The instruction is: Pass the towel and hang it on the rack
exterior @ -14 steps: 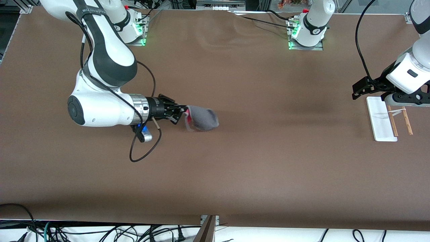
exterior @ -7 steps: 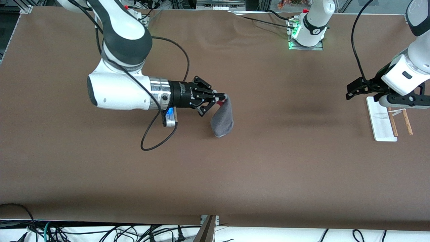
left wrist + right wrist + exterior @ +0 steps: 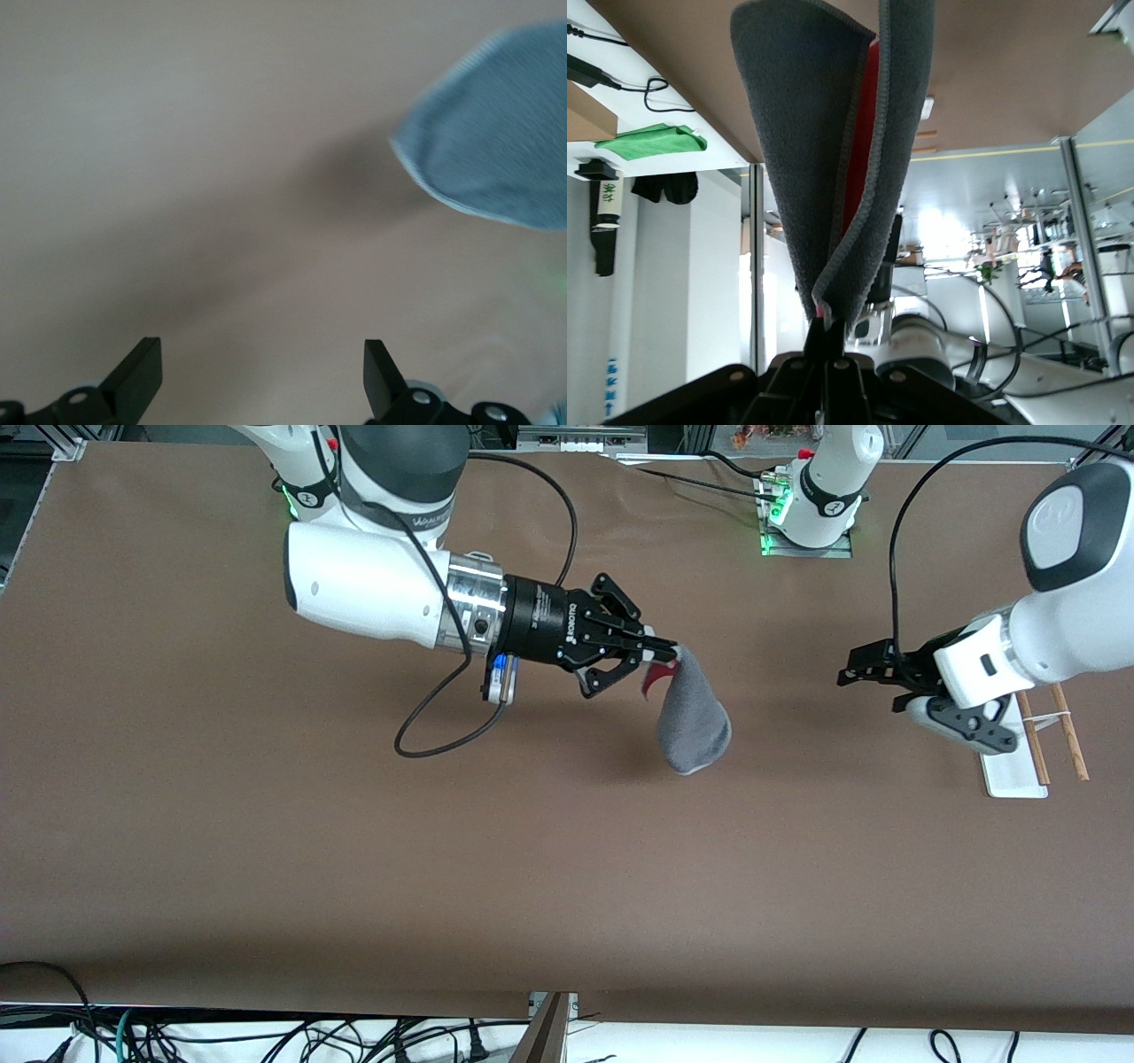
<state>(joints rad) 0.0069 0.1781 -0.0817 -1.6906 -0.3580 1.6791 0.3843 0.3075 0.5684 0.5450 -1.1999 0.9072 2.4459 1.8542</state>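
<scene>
My left gripper grabs the towel by its loose hanging corner next, to pass and hang the towel on the rack.
The towel hangs folded, dark grey outside with a pink-red flap near the top, from my right gripper, which is shut on its upper edge over the middle of the table. In the right wrist view the towel rises from the closed right gripper, red showing in the fold. My left gripper is open in the air between the towel and the rack, pointing at the towel. In the left wrist view the left gripper holds nothing, and the towel hangs off to one side ahead.
The rack's white base and two wooden rods stand at the left arm's end of the table, partly covered by the left arm. A black cable loops under the right wrist. The table is bare brown.
The right arm has lifted the towel and carried it toward the left arm's end. The left gripper has moved off the rack toward the towel, still open.
</scene>
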